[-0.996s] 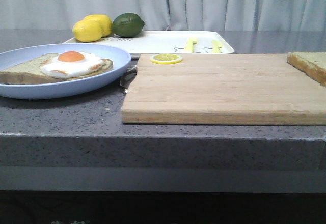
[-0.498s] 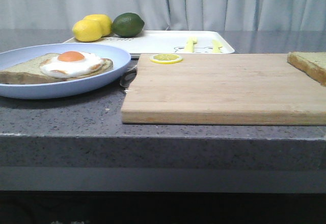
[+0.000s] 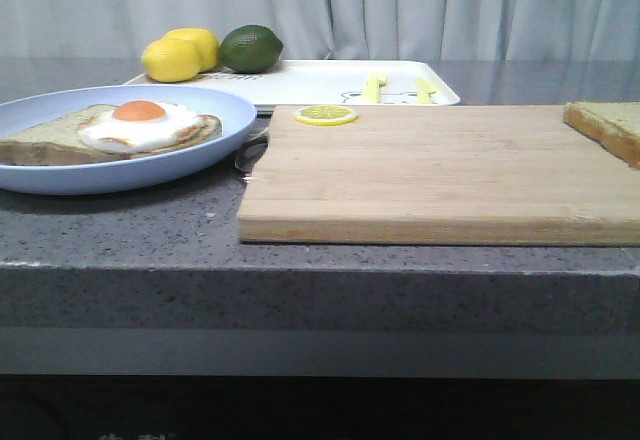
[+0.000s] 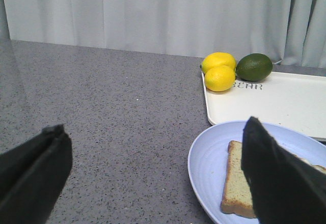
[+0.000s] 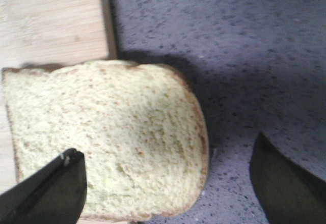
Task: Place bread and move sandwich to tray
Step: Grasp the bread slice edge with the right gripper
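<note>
My right gripper needs to go lower before it closes on the bread (image 3: 610, 125), because its fingers are above the bread and would miss it if they closed now.
The bread (image 5: 107, 137) lies on the right end of the wooden cutting board (image 3: 440, 170), overhanging its edge; it also shows at the right edge of the front view (image 3: 606, 126). My right gripper (image 5: 168, 183) is open just above the bread, one finger over the slice, the other over the counter. The sandwich (image 3: 120, 132), toast with a fried egg, lies on the light-blue plate (image 3: 205, 150) at the left. My left gripper (image 4: 155, 183) is open and empty above the counter beside the plate (image 4: 204, 163). The white tray (image 3: 330, 82) lies behind. Neither gripper shows in the front view.
Two lemons (image 3: 180, 55) and an avocado (image 3: 251, 48) sit on the tray's far left corner. A lemon slice (image 3: 326, 115) lies on the board's back edge. A metal utensil (image 3: 250, 152) lies between plate and board. A curtain hangs behind the grey counter.
</note>
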{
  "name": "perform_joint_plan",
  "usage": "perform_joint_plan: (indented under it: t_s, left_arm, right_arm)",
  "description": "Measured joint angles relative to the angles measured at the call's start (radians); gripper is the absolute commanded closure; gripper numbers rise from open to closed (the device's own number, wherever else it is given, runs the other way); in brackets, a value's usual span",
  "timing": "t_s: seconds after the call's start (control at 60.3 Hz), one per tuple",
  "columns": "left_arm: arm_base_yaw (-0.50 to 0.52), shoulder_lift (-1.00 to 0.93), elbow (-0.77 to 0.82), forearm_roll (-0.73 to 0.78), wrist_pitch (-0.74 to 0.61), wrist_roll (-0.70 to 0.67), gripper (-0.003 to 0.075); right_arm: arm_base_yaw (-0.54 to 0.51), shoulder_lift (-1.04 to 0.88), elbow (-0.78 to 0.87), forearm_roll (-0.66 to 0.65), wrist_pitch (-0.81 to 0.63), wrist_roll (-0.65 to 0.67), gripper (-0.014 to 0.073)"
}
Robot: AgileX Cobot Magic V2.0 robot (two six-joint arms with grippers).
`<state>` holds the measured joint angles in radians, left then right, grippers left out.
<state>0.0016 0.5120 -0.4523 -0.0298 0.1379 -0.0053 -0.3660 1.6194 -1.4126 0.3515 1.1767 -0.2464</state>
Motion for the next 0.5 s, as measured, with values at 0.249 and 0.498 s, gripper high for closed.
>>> perform_joint_plan:
  t_s: [0.249,0.498]
  left_arm:
    - [0.000,0.000,0.000,0.000,0.000,0.005,0.0062]
    - [0.000,0.000,0.000,0.000,0.000,0.005,0.0062]
  right_arm:
    - [-0.004,0.089,-0.039,0.070,0.044,-0.073,-0.0060]
    - [0.000,0.150,-0.039,0.119,0.045,-0.108,-0.0060]
